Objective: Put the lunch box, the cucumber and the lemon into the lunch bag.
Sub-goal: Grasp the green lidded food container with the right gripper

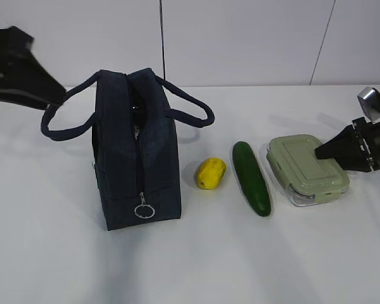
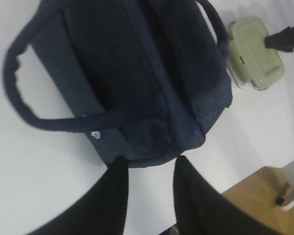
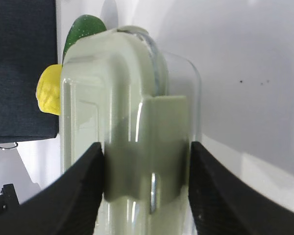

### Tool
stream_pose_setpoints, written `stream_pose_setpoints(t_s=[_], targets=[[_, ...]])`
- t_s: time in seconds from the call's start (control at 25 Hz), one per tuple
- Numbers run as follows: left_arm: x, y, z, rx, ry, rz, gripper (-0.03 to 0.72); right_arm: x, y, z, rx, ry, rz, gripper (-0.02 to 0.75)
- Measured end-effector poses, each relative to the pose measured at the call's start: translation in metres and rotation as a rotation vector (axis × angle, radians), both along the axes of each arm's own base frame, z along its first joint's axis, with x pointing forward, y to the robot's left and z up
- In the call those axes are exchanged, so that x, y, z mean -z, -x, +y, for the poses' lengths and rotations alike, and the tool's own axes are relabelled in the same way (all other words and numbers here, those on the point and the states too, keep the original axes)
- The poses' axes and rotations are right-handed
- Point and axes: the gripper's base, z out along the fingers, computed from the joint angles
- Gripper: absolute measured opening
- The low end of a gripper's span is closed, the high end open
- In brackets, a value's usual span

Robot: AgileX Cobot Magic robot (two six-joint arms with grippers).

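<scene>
My left gripper pinches the lunch bag by the thin cloth edge of its opening (image 1: pixel 113 75) next, since the lunch bag's body (image 1: pixel 139 171) is far wider than my fingers.
The navy lunch bag (image 1: pixel 139 158) stands left of centre with its handles spread; its ring pull (image 1: pixel 144 211) hangs low on the near end. To its right, in a row, lie the yellow lemon (image 1: pixel 210 173), the dark green cucumber (image 1: pixel 251 178) and the green-lidded lunch box (image 1: pixel 301 166). My right gripper (image 3: pixel 146 161) is shut on the lunch box (image 3: pixel 132 122) at its right end, one finger on each side of the lid clip. My left gripper (image 2: pixel 149 164) hangs open and empty high at the left side of the bag (image 2: pixel 137 83), by its left handle.
The white table (image 1: pixel 240 253) carries these things. The left wrist view shows a wooden surface (image 2: pixel 264 196) past the table's edge. In the right wrist view the lemon (image 3: pixel 48 93), cucumber tip (image 3: pixel 81 29) and bag (image 3: pixel 19 68) lie beyond the box.
</scene>
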Motion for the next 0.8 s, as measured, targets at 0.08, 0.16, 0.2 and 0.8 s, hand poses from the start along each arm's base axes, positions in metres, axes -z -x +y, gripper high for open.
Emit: stream_pose_setpoints(t_s=[0.08, 0.16, 0.2, 0.8], targets=[[0.006, -0.008, -0.018, 0.048, -0.007, 0.004, 0.207, 0.0, 0.0, 0.0, 0.0, 0.0, 0.0, 0.393], [0.014, -0.015, -0.036, 0.079, -0.019, 0.012, 0.207, 0.0, 0.0, 0.0, 0.0, 0.0, 0.0, 0.393], [0.017, -0.019, -0.041, 0.078, -0.03, 0.014, 0.207, 0.0, 0.0, 0.0, 0.0, 0.0, 0.0, 0.392], [0.013, -0.051, -0.051, 0.008, -0.154, -0.003, 0.372, 0.0, 0.0, 0.0, 0.0, 0.0, 0.0, 0.392]])
